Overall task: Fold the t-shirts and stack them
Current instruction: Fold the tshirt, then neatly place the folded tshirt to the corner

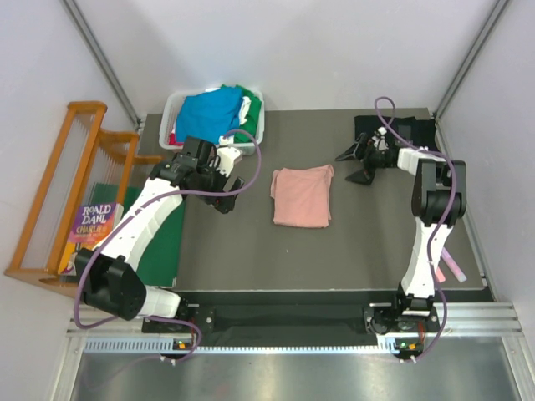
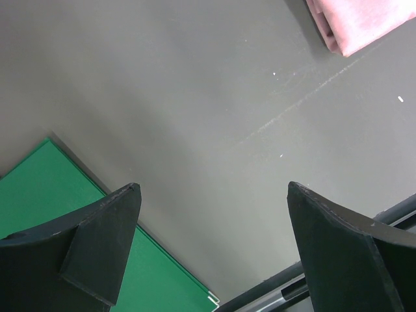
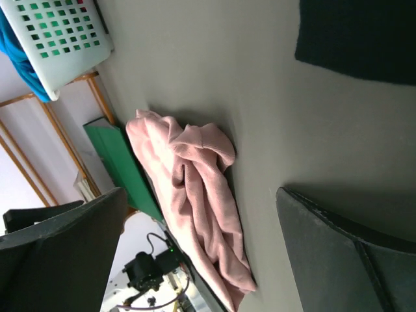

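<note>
The folded pink t-shirt's edge facing the black t-shirt (image 1: 410, 129) should be grabbed by my right gripper next, so that the pink t-shirt can be stacked there.
A dusty-pink t-shirt (image 1: 301, 196) lies folded in a rough rectangle at the middle of the grey table (image 1: 251, 251). One corner of this pink shirt (image 2: 357, 23) shows in the left wrist view, and the right wrist view sees the pink shirt (image 3: 214, 214) edge-on and rumpled. More t-shirts, blue (image 1: 209, 113), green and white, are heaped in a white basket (image 1: 177, 107) at the back left. A black t-shirt (image 1: 410, 129) lies at the back right. My left gripper (image 1: 234, 190) hangs open left of the pink shirt. My right gripper (image 1: 353, 165) stands open to its right, apart from it.
A stiff green board (image 1: 163, 246) lies along the table's left edge, also visible under my left gripper (image 2: 213, 188). A book (image 1: 92, 221) and a wooden rack (image 1: 58, 192) stand further left. The perforated basket (image 3: 58, 39) and black shirt (image 3: 357, 39) flank my right gripper (image 3: 200, 193).
</note>
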{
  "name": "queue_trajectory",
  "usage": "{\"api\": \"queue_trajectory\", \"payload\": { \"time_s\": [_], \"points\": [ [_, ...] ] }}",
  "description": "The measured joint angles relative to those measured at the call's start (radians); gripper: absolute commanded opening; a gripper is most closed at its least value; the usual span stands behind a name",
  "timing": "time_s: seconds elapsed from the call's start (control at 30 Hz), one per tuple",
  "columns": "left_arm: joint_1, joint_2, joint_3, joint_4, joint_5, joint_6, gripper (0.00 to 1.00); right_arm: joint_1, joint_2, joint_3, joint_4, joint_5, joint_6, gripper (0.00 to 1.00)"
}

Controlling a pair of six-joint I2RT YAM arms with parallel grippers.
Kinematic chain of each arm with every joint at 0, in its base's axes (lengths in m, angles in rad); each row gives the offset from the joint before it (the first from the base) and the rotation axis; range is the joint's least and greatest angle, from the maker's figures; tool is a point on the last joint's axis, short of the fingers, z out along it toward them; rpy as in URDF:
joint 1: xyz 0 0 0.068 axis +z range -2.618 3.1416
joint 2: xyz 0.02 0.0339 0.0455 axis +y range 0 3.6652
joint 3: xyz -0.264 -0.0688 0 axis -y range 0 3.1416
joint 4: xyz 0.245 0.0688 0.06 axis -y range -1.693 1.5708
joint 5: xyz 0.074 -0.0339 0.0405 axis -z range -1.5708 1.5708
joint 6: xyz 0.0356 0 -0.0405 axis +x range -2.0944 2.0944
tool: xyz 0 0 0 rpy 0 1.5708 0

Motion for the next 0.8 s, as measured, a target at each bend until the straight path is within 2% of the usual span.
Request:
{"api": "queue_trajectory", "payload": {
  "time_s": [0.4,0.8],
  "points": [
    [0.0,0.0,0.0,-0.001,0.003,0.0,0.99,0.031,0.042,0.023,0.031,-0.087,-0.006,1.0],
    [0.0,0.0,0.004,-0.006,0.004,0.0,0.99,0.168,0.026,-0.036,0.08,-0.127,-0.009,1.0]
  ]
}}
